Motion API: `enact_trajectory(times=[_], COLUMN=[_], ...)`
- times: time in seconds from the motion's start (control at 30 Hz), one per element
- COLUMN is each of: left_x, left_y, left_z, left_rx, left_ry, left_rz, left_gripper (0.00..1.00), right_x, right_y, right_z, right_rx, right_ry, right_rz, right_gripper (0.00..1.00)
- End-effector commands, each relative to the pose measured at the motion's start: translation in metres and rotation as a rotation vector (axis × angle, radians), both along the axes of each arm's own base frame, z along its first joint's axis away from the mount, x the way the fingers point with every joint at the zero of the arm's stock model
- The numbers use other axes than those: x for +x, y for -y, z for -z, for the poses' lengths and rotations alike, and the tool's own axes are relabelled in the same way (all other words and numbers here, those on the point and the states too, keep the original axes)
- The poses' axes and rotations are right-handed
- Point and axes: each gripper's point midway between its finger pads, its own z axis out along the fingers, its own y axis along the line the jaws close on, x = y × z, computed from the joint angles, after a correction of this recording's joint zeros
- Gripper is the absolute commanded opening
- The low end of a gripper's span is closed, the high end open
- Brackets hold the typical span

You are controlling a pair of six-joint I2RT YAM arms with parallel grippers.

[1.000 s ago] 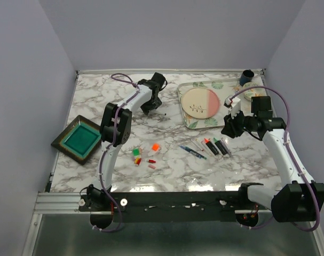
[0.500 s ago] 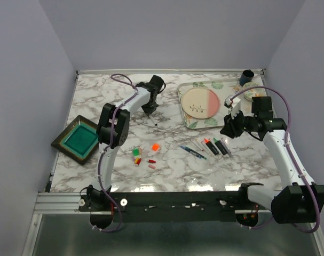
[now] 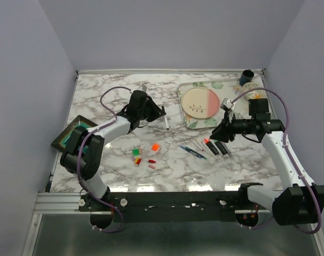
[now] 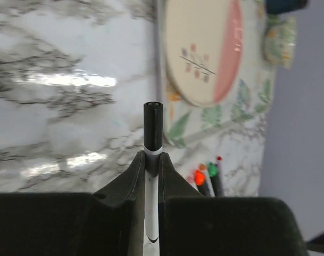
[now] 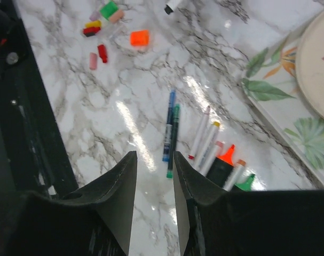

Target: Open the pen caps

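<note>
The pen has a white body and a cap. My right gripper should reach the pen and hold its white body (image 4: 151, 208), so the black cap (image 4: 152, 125) stays free for my left gripper to open.
My left gripper (image 3: 158, 113) is shut on a white pen with a black cap (image 4: 152, 125) and holds it above the marble, left of the tray; in the left wrist view the fingers (image 4: 152, 160) pinch the pen just below the cap. My right gripper (image 3: 215, 134) is open and empty, hovering over the row of uncapped pens (image 5: 171, 130) and the orange highlighter (image 5: 223, 162) and green highlighter (image 5: 245, 183). Loose caps lie near the front: green (image 5: 109, 9), orange (image 5: 140, 38), red (image 5: 102, 53), pink (image 5: 92, 61).
A leaf-patterned tray (image 3: 199, 124) with a pink and cream plate (image 3: 200, 102) stands at the back right. A teal square dish (image 3: 71, 140) sits at the left edge. A dark cup (image 3: 247, 77) is in the back right corner.
My left gripper has moved a little to the right, rising, with the pen in it. My right gripper has moved left, over the pens.
</note>
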Motion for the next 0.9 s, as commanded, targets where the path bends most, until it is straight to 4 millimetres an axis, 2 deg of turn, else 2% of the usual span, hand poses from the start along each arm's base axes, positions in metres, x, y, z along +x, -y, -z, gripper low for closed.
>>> enact_trajectory(times=[0.0,0.07,0.1,0.17,0.33,0.43,0.57,0.6,0.87], left_x=[-0.03,-0.043,-0.059,-0.069,-0.096,-0.098,-0.109,-0.108,-0.115], left_y=[0.067,0.076,0.087,0.096,0.124,0.132,0.144,0.145,0.16], left_z=[-0.113,-0.123,-0.131,-0.14,-0.157,-0.159,-0.159,-0.158,-0.152], left_rx=[-0.384,-0.426,-0.461,-0.501,-0.573,-0.581,-0.59,-0.591,-0.586], left_ry=[0.38,0.411,0.442,0.465,0.523,0.538,0.538,0.536,0.528], left_rz=[0.253,0.271,0.301,0.292,0.304,0.284,0.295,0.288,0.31], left_gripper=[0.0,0.0,0.0,0.0,0.0,0.0,0.0,0.0,0.0], right_x=[-0.028,-0.042,-0.042,-0.044,-0.032,-0.022,0.01,0.013,0.009], right_y=[-0.035,-0.045,-0.049,-0.053,-0.056,-0.056,-0.045,-0.044,-0.049], right_z=[-0.027,-0.031,-0.036,-0.031,-0.027,-0.025,-0.015,-0.016,-0.019], right_rx=[0.191,0.26,0.285,0.302,0.327,0.342,0.318,0.326,0.361], right_ry=[-0.003,-0.026,-0.016,-0.038,-0.132,-0.176,-0.232,-0.249,-0.3], right_rz=[-0.135,-0.193,-0.2,-0.208,-0.143,-0.059,0.217,0.25,0.219], right_gripper=[0.42,0.47,0.5,0.51,0.54,0.57,0.58,0.58,0.56])
